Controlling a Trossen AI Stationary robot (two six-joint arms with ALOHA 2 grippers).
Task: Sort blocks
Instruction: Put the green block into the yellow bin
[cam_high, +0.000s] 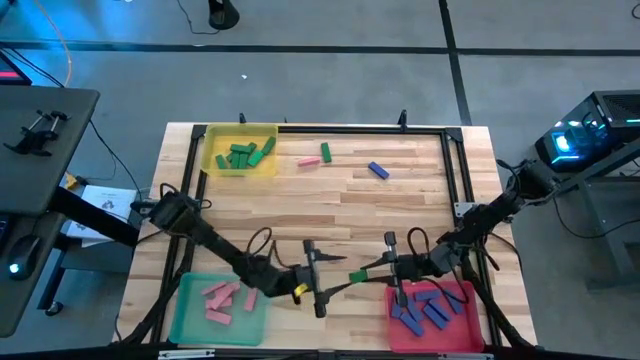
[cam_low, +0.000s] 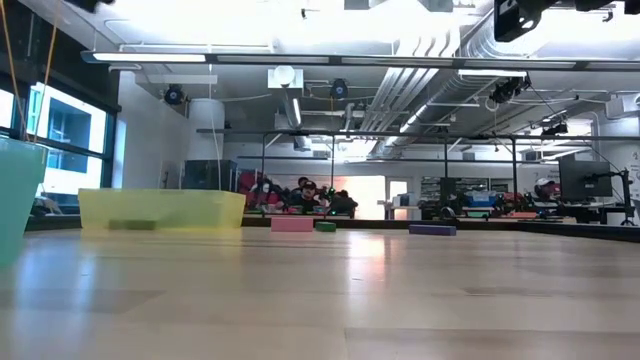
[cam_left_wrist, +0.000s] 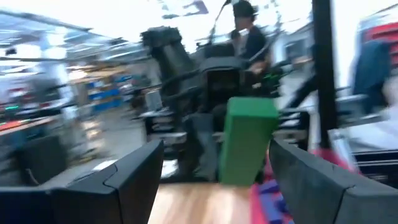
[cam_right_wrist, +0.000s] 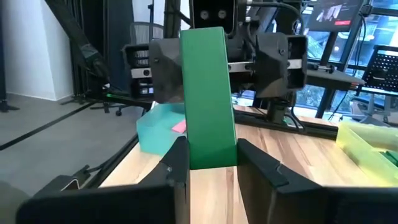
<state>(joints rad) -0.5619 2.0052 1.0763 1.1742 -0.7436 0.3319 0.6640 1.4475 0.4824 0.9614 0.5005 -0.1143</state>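
My left gripper's fingers stop short of the green block's near end (cam_high: 353, 277), so closing now would miss. They should move about 4 cm toward it and my right gripper, before closing on the block.
My right gripper (cam_right_wrist: 211, 152) is shut on a green block (cam_right_wrist: 208, 93), held above the table's near middle (cam_high: 357, 274). My left gripper (cam_left_wrist: 214, 162) faces it from the table's left, open. Its fingers (cam_right_wrist: 165, 68) stop short of the block's free end, and they do not reach around it yet. A yellow tray (cam_high: 240, 150) at the far left holds green blocks. Pink blocks lie in the green tray (cam_high: 190, 320) at the near left. The red tray (cam_high: 460, 325) at the near right holds blue ones. My right gripper pinches one end of the green block (cam_right_wrist: 211, 158) between its two fingers. The fingers come level from the table's right and cross the block, which stands upright. The block stands up from them in front of my left gripper, lifted clear of the table.
Three loose blocks lie flat on the far half of the table: a pink one (cam_high: 310, 160), a green one (cam_high: 326, 152) and a blue one (cam_high: 378, 170). A black frame (cam_high: 455, 160) borders the tabletop. The wooden middle (cam_high: 330, 215) holds nothing.
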